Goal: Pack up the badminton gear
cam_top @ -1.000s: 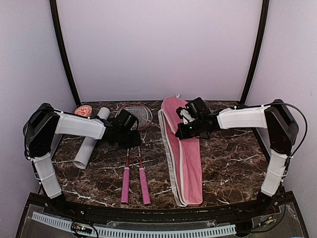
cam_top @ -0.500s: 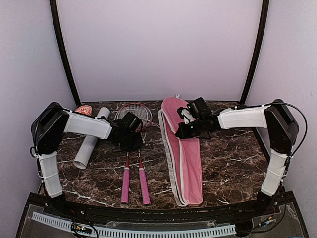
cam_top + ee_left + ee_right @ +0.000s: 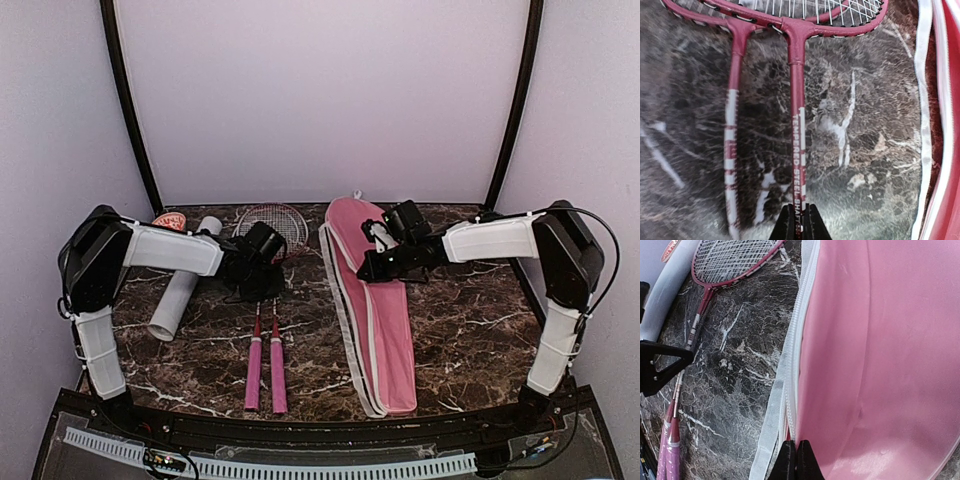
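I am pinching the racket's stem at the white lettering (image 3: 275, 296) (image 3: 798, 214) with my left gripper's fingers, so that racket would come up if I lifted now, while the other one would stay lying.
Two red-framed rackets with pink handles (image 3: 263, 372) lie side by side left of centre, heads (image 3: 276, 222) toward the back. My left gripper (image 3: 266, 292) is shut on the right racket's shaft (image 3: 797, 130); the other shaft (image 3: 731, 140) lies free beside it. The pink racket cover (image 3: 385, 320) lies right of centre. My right gripper (image 3: 363, 274) is shut on its white zipper edge (image 3: 799, 365), the pink fabric (image 3: 880, 355) to the right. The white tube (image 3: 180, 285) lies at the left. No shuttlecocks are in view.
A small red-patterned round cap (image 3: 168, 222) sits at the back left by the tube's far end. The dark marble table (image 3: 470, 320) is walled on three sides. The cover's edge (image 3: 927, 125) runs close to the rackets' right.
The held racket's handle has swung left and now lies close beside the other handle. The left arm shifted slightly. The cover's near end shifted a little to the right.
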Robot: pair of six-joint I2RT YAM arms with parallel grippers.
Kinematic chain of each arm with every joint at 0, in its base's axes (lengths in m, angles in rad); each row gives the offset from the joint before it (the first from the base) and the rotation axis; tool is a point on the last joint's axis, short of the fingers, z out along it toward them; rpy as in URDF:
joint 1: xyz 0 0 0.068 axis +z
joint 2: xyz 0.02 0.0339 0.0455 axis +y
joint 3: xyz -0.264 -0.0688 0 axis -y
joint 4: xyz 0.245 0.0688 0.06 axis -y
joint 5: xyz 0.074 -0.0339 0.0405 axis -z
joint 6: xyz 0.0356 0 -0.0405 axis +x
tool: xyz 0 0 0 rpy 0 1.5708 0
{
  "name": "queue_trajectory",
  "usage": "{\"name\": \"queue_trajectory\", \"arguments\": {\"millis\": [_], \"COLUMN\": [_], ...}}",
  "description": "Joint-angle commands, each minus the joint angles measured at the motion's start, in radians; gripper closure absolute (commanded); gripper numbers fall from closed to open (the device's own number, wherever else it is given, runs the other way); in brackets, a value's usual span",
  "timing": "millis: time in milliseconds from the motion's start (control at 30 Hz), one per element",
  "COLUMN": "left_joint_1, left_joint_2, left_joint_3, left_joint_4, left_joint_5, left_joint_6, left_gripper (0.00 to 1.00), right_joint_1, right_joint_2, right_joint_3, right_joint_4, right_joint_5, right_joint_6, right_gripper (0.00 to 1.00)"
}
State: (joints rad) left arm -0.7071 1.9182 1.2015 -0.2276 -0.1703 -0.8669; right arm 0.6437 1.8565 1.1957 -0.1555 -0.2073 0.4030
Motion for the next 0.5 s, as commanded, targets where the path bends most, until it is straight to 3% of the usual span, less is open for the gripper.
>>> {"name": "queue_trajectory", "arguments": {"millis": [0, 233, 467], "left_joint_1": [-0.021, -0.103, -0.251], "left_joint_2": [-0.173, -0.299, -0.351], "left_joint_3": [0.005, -0.045, -0.112], "left_joint_4": [-0.050, -0.187, -0.335], "left_joint_5": [-0.065, -0.111, -0.158], "left_joint_6": [0.048, 0.082, 0.012], "left_gripper": [1.00, 1.00, 1.00], "right_joint_1": [-0.013, -0.015, -0.018], "right_joint_2": [-0.037, -0.042, -0.030], "right_joint_3": [-0.009, -0.012, 0.001], "right_joint_4": [0.054, 0.064, 0.062], "right_joint_5": [-0.023, -0.037, -0.054], "right_joint_6": [0.014, 0.027, 0.052], "right_gripper": [1.00, 1.00, 1.00]}}
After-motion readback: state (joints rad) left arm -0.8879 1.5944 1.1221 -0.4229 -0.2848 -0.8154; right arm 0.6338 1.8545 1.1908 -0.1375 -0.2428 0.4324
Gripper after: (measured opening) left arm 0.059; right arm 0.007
